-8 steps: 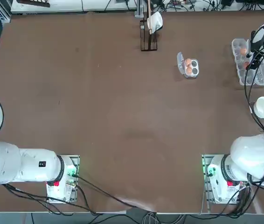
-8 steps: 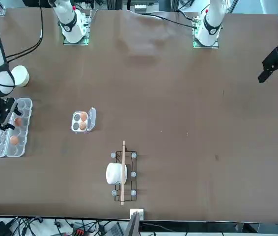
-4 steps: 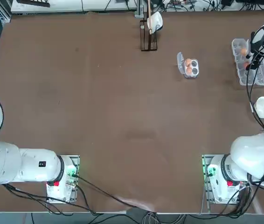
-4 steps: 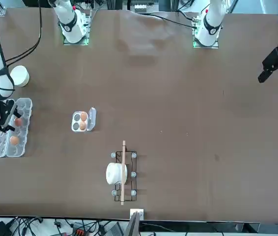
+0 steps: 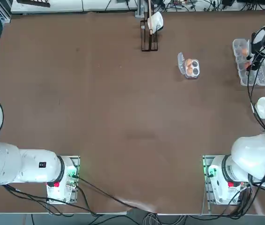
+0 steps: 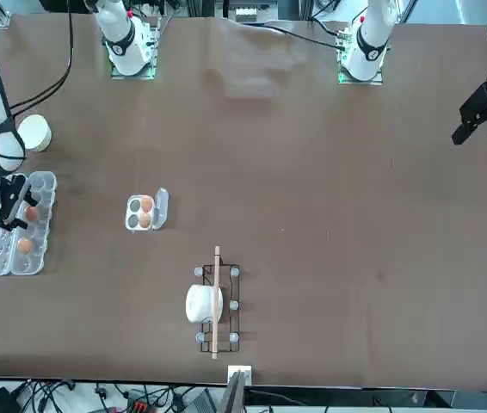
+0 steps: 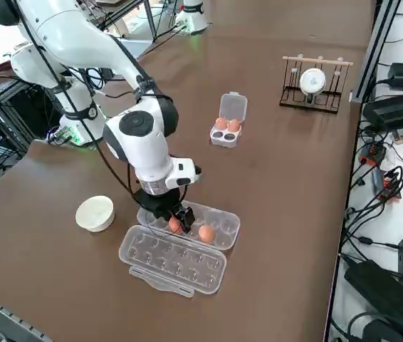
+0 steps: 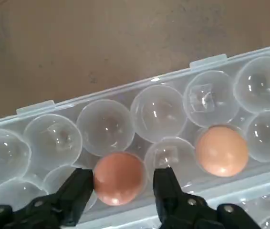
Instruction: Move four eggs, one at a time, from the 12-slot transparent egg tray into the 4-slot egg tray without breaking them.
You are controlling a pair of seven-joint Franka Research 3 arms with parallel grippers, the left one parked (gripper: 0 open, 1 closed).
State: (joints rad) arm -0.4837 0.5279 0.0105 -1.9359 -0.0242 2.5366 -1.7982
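Observation:
I should grab the egg by its exposed upper sides with my right gripper next, because the egg sits sunk in its clear cup.
My right gripper (image 8: 123,191) is down in the 12-slot transparent egg tray (image 8: 159,112), open, with one finger on each side of a brown egg (image 8: 118,177). One finger touches that egg and a narrow gap shows at the other. A second egg (image 8: 221,150) sits two cups along the same row. The side view shows the gripper (image 7: 179,217) over the tray (image 7: 226,228), whose lid (image 7: 173,260) lies open flat. The 4-slot egg tray (image 5: 194,70) stands mid-table holding two eggs (image 7: 221,123) (image 7: 234,126), its other two cups empty.
A white bowl (image 7: 95,213) stands just beside the long tray, toward the robot's base. A small rack with a white cup (image 5: 150,28) stands at the far edge of the table. Black cables hang along the right arm (image 5: 250,89).
The right gripper has settled slightly along the long tray and its fingers have drawn in around the egg. The eggs and both trays have not moved.

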